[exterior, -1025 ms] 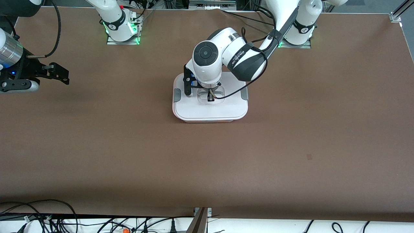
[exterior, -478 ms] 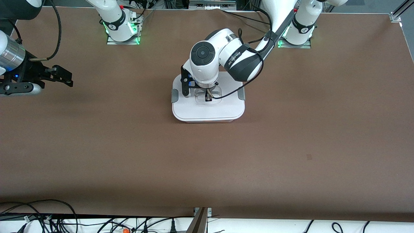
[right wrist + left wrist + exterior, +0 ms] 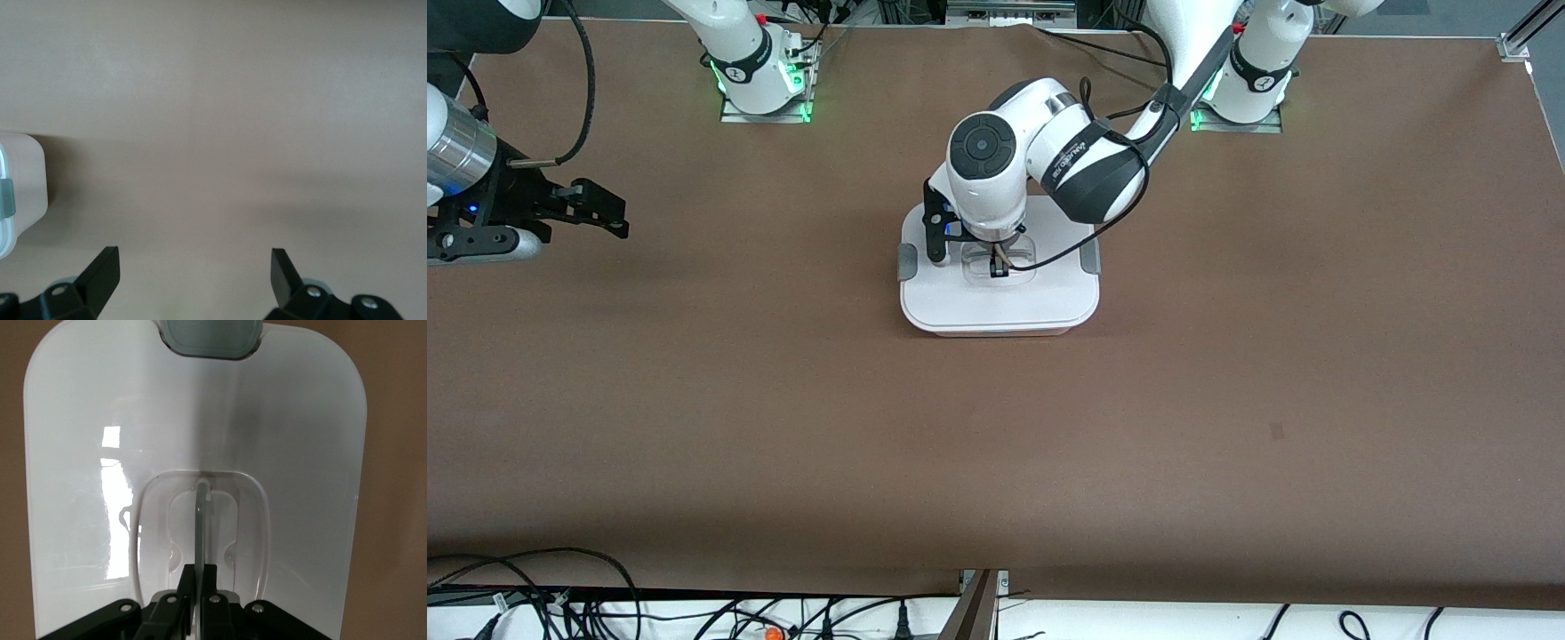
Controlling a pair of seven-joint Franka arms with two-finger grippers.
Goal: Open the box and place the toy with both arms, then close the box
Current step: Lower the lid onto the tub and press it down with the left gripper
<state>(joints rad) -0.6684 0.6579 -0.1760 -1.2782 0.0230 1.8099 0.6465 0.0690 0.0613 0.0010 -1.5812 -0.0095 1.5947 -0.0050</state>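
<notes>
The white lid sits flat on the pale pink tub in the front view. It would stay there, so I should open my left gripper now.
The box (image 3: 996,307) stands at the table's middle with its white lid (image 3: 300,453) on the pale pink tub (image 3: 27,177). My left gripper (image 3: 999,267) is down in the lid's recessed centre. In the left wrist view the left gripper (image 3: 201,570) is shut on the thin clear handle (image 3: 202,520). Grey clips (image 3: 907,262) (image 3: 1090,258) sit at the box's two ends. My right gripper (image 3: 615,213) waits over bare table toward the right arm's end, open with nothing between its fingers (image 3: 193,263). The toy is out of view.
Brown table (image 3: 1227,400) spreads on all sides of the box. Cables (image 3: 560,604) lie past the table's edge nearest the front camera. The arm bases (image 3: 760,84) (image 3: 1249,89) stand at the edge farthest from it.
The left gripper and the lid have shifted slightly toward the right arm's end and lower, mostly in the first half second. The right gripper drifted a little toward the box.
</notes>
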